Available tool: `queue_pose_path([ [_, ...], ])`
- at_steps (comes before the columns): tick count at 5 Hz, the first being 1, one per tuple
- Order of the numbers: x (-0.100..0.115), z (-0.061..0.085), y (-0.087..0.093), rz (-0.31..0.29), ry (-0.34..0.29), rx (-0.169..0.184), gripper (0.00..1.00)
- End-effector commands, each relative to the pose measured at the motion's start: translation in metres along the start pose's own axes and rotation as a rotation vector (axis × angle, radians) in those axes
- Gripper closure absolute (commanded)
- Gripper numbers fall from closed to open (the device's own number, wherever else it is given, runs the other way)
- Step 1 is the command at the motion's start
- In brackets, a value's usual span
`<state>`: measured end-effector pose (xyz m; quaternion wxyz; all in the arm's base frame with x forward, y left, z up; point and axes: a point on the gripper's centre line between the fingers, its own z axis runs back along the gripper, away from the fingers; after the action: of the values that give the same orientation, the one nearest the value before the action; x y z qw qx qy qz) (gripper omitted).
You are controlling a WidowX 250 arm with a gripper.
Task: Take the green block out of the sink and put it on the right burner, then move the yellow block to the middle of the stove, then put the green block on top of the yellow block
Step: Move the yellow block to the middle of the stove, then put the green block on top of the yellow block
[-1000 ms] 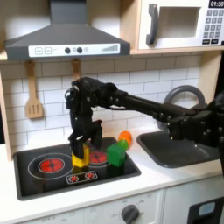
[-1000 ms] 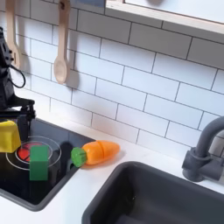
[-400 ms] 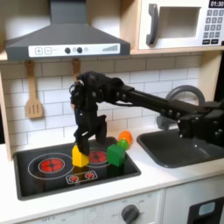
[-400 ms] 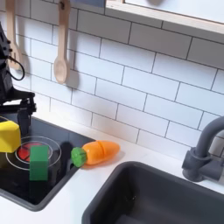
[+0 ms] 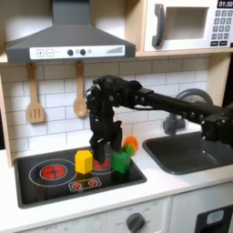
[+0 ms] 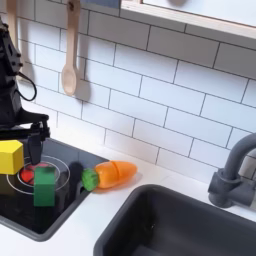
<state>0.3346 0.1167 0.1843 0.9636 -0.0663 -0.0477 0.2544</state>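
The gripper should reach the green block and grab its top part (image 5: 120, 155), so that the green block's base stays free to rest on the yellow block (image 5: 84, 162).
The yellow block (image 5: 84, 162) (image 6: 10, 157) stands free near the middle of the black stove (image 5: 32, 185), between its two red rings. The green block (image 5: 120, 162) (image 6: 45, 187) sits on the burner at the first exterior view's right, beside the yellow block. My gripper (image 5: 103, 146) hangs open just above the stove between the two blocks, holding nothing. In the second exterior view one dark finger (image 6: 37, 146) shows behind the green block. The grey sink (image 5: 187, 155) (image 6: 190, 225) lies to the right in both exterior views.
An orange toy carrot with a green top (image 5: 130, 143) (image 6: 110, 175) lies on the white counter just past the stove's back right corner, close behind the green block. A dark faucet (image 5: 187, 98) (image 6: 235, 170) curves over the sink. Wooden utensils (image 5: 35, 96) (image 6: 68, 60) hang on the tiled wall.
My gripper let go of the yellow block at the stove's middle, rose a little and swung towards the green block. The yellow block stays put.
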Motion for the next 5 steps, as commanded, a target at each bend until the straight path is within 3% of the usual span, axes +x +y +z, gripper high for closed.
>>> queue_pose_path([
  [1,-0.0261,-0.0015,-0.0203,-0.014,-0.033,0.023,0.00],
  [2,-0.0321,0.0006,-0.0289,-0.020,-0.034,0.005,0.00],
  [3,-0.0278,-0.0011,-0.0259,0.007,-0.042,0.027,0.00],
  [5,-0.0298,0.0010,-0.0277,0.006,-0.046,0.017,0.00],
])
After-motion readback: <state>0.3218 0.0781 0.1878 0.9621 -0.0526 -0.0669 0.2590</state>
